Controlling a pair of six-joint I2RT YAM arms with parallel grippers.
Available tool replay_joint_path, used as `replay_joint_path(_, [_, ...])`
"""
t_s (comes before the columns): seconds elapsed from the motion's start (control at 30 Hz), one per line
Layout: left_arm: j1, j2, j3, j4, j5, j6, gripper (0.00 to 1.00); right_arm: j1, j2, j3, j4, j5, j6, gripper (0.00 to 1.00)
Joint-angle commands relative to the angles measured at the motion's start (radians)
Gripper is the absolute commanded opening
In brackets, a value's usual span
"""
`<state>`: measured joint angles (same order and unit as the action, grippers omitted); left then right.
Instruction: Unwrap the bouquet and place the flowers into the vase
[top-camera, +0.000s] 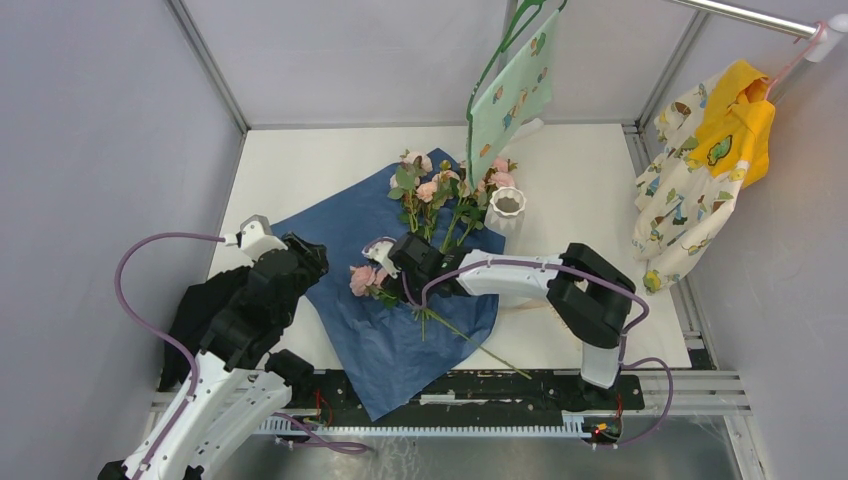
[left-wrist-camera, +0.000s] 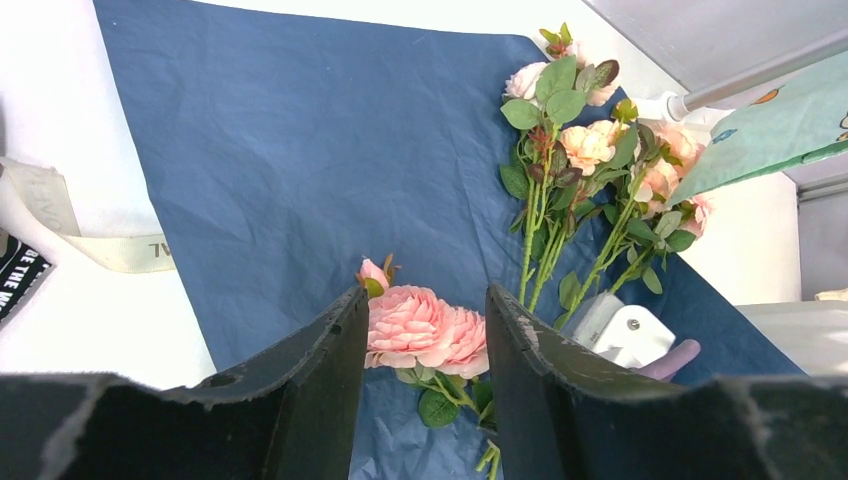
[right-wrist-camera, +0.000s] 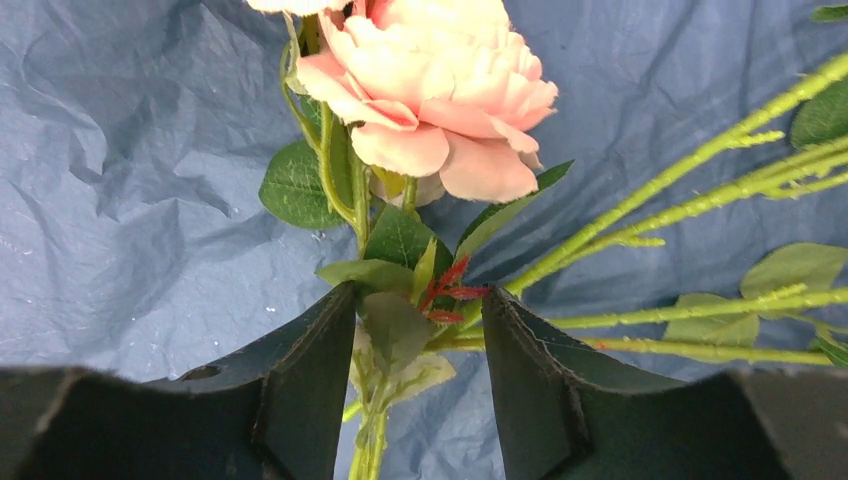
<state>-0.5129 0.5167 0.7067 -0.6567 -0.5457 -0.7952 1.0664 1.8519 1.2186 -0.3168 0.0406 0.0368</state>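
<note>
My right gripper should hold the pink rose (right-wrist-camera: 440, 90) by its leafy stem below the bloom (right-wrist-camera: 392, 318), so the stem's lower end stays free to go into the vase.
The bouquet's blue paper (top-camera: 350, 230) lies spread flat. A bunch of pink and peach flowers (top-camera: 440, 190) rests at its far edge, beside the white ribbed vase (top-camera: 505, 210). One pink rose (top-camera: 362, 279) lies apart on the paper, its stem running toward the front. My right gripper (top-camera: 398, 272) is over that stem, open; the stem and leaves (right-wrist-camera: 385, 420) sit loose between its fingers, the rose (right-wrist-camera: 440, 90) just ahead. My left gripper (top-camera: 318, 262) is at the paper's left edge, open and empty, facing the same rose (left-wrist-camera: 425, 330).
A green patterned cloth (top-camera: 510, 90) hangs over the far flowers and vase. A yellow and cream garment (top-camera: 705, 170) hangs at the right wall. Cream ribbon (left-wrist-camera: 110, 245) lies left of the paper. Black cloth (top-camera: 195, 315) sits under my left arm.
</note>
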Motion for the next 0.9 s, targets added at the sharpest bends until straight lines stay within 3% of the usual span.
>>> replay_joint_path(0.0, [-0.001,-0.007,0.028,0.015,-0.022,0.010,0.54,0.011,0.049,0.031,0.046,-0.039,0.009,0.55])
replay_joint_path(0.13, [-0.001,-0.007,0.028,0.011,-0.023,0.008,0.54,0.011,0.102,0.054,0.045,-0.038,0.009,0.45])
replay_joint_path(0.33, [-0.002,-0.016,0.030,0.004,-0.029,0.007,0.54,0.014,0.124,0.067,0.047,-0.078,0.024,0.11])
replay_joint_path(0.43, [-0.002,-0.019,0.035,0.003,-0.030,0.007,0.54,0.014,0.097,0.072,0.055,-0.097,0.031,0.00])
replay_joint_path(0.63, [-0.001,-0.029,0.063,-0.009,-0.043,0.010,0.54,0.014,0.017,0.112,0.064,-0.118,0.053,0.00])
replay_joint_path(0.87, [0.000,-0.068,0.095,-0.041,-0.079,0.016,0.54,0.010,-0.127,0.248,-0.001,0.054,0.017,0.00])
